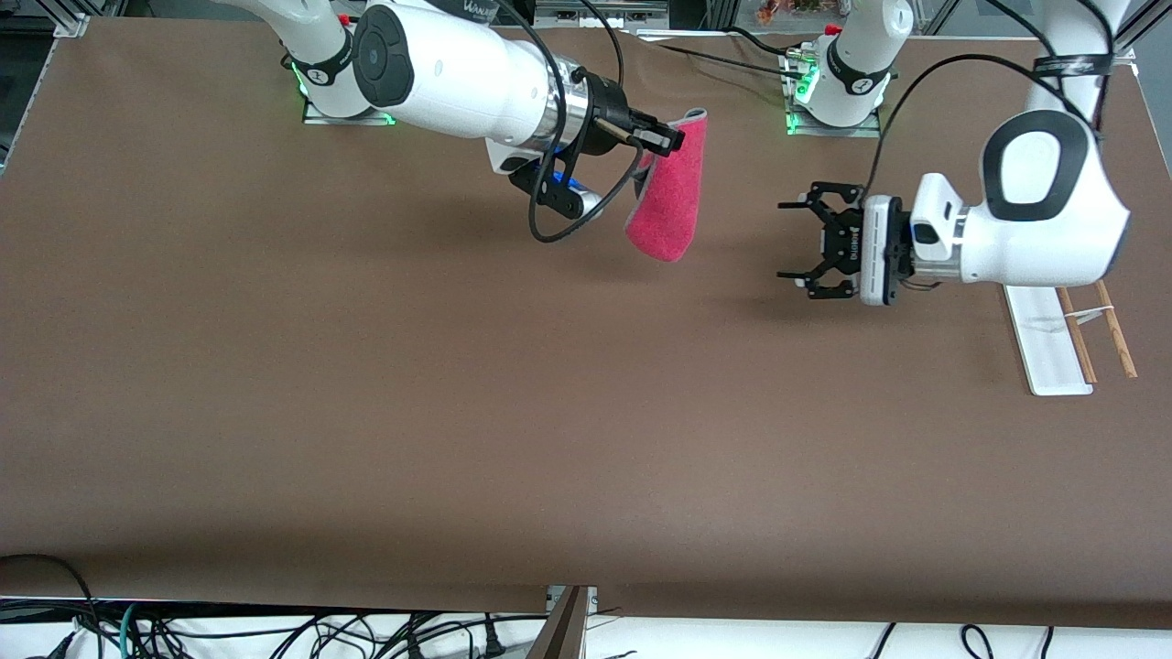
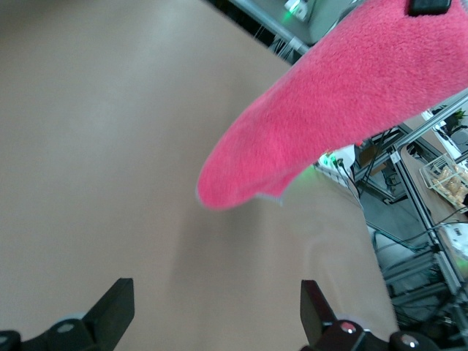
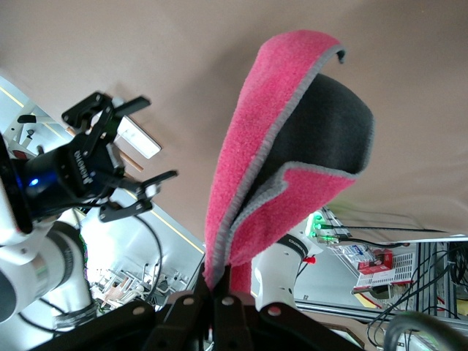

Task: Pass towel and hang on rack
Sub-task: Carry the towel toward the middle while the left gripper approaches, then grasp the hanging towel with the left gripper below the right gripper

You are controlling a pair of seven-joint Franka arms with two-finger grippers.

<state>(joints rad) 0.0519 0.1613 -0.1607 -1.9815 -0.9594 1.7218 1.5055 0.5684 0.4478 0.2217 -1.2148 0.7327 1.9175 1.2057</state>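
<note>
My left gripper is to hang the pink-red towel on the rack (image 1: 1067,339), so it should next grab the towel by its loose hanging end (image 1: 664,232).
My right gripper (image 1: 673,137) is shut on the top edge of the pink-red towel (image 1: 671,197), which hangs folded in the air over the table's middle, toward the robots' bases. The right wrist view shows the towel (image 3: 252,175) pinched between the shut fingers, its grey inner face curling open. My left gripper (image 1: 795,240) is open and empty, in the air beside the towel, its jaws facing it with a gap between. The left wrist view shows the towel (image 2: 329,110) ahead of the open fingers (image 2: 117,311). The rack (image 1: 1067,339) lies at the left arm's end of the table.
The brown table (image 1: 458,412) spreads wide toward the front camera. The arm bases (image 1: 833,110) stand along the table's edge by the robots. Cables (image 1: 275,631) hang past the table's near edge.
</note>
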